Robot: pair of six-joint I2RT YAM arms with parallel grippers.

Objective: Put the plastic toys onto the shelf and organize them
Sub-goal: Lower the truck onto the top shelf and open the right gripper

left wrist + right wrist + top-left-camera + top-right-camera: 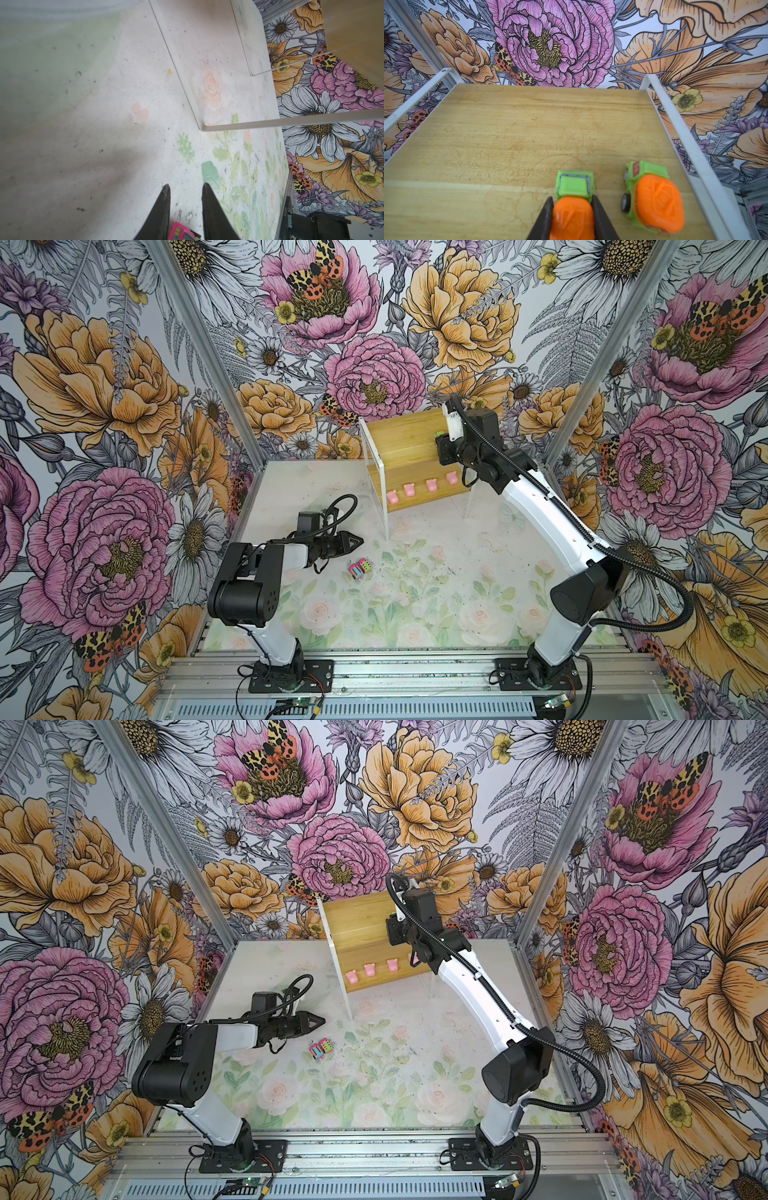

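Note:
The car in my right gripper is low over flat wood beside the second car and would rest on the upper board [508, 135], so now it opens.
The shelf [399, 435] [357, 919] stands at the back of the table. Several pink pigs [409, 489] [370, 969] line its lower board. My right gripper [572, 197] is over the upper board [508, 135], shut on an orange-and-green car [574, 207]. A second orange-and-green car [652, 199] sits just beside it, near the white side frame. One pink car with a striped top lies on the table. My left gripper [360, 540] [185, 187] hovers just behind it, shut to a narrow gap and holding nothing. The pink car [180, 231] shows past its fingers.
The shelf's thin white legs [385, 522] [239, 125] reach down to the table in front of the left gripper. The right arm [540, 506] leans over the shelf's right end. A metal rail [374, 672] runs along the front edge, and floral walls close in on three sides.

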